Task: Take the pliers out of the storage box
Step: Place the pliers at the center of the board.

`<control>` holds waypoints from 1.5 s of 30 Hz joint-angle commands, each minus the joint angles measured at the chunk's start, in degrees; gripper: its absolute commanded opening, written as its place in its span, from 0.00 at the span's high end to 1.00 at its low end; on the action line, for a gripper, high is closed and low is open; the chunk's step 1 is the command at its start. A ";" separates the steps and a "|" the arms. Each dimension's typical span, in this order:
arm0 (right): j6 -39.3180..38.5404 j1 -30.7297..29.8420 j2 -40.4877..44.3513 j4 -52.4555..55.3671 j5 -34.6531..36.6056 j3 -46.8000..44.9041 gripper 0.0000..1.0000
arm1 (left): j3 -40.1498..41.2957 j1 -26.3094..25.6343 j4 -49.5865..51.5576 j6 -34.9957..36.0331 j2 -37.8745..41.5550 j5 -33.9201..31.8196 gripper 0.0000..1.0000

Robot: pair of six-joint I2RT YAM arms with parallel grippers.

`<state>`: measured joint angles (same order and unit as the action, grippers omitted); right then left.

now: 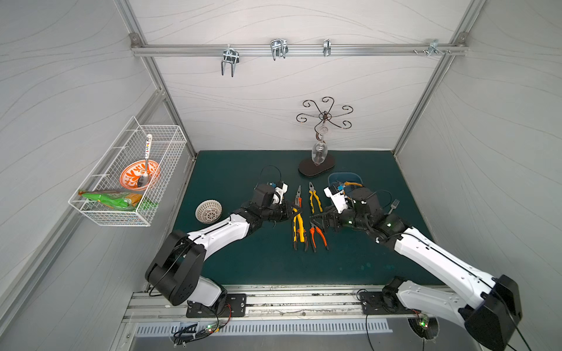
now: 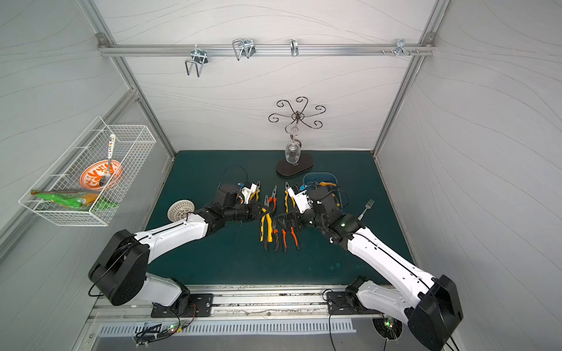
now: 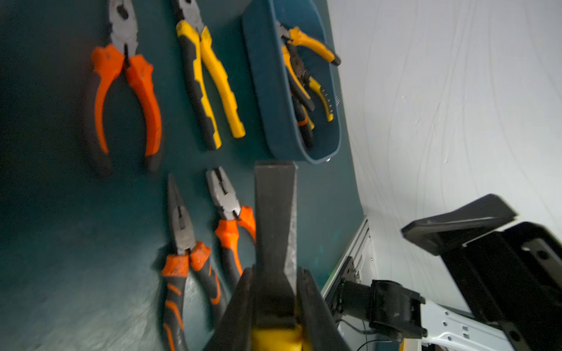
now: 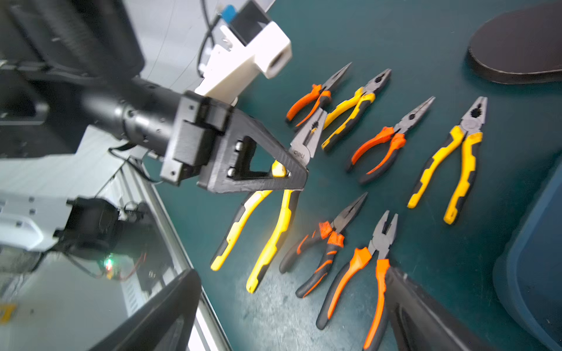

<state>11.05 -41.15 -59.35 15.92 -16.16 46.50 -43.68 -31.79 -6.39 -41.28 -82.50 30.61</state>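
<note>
The pliers' yellow handles hang over orange-grey pliers, so from here my left gripper keeps hold of the yellow-black pliers until they lie on free green mat.
The blue storage box stands at the right rear of the mat, and pliers with yellow-black handles lie inside it. Several more pliers lie in rows on the green mat beside it. My left gripper is shut on the head of yellow-black pliers, whose dark nose sticks out past the fingers. My right gripper stands wide open low over the near row. Orange-handled pliers lie between its fingers, close against one of them.
A silver fork lies right of the box. A glass stand's dark base sits behind the pliers. A white woven bowl rests at the mat's left. A wire basket hangs on the left wall.
</note>
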 commanded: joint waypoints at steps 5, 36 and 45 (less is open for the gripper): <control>-5.33 -5.30 1.97 3.60 -2.08 -0.67 0.01 | 1.97 0.20 4.53 5.61 0.58 -3.80 1.00; -6.91 -10.62 -0.51 6.75 7.41 -0.89 0.01 | -5.77 2.48 8.27 8.11 -17.11 -6.39 0.84; -6.34 -10.53 -0.28 6.89 10.40 -0.98 0.01 | -6.24 2.50 11.18 7.44 -16.40 -6.89 0.58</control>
<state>4.62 -51.42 -59.86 21.82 -7.57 45.58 -48.31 -29.45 4.54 -34.00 -98.54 24.38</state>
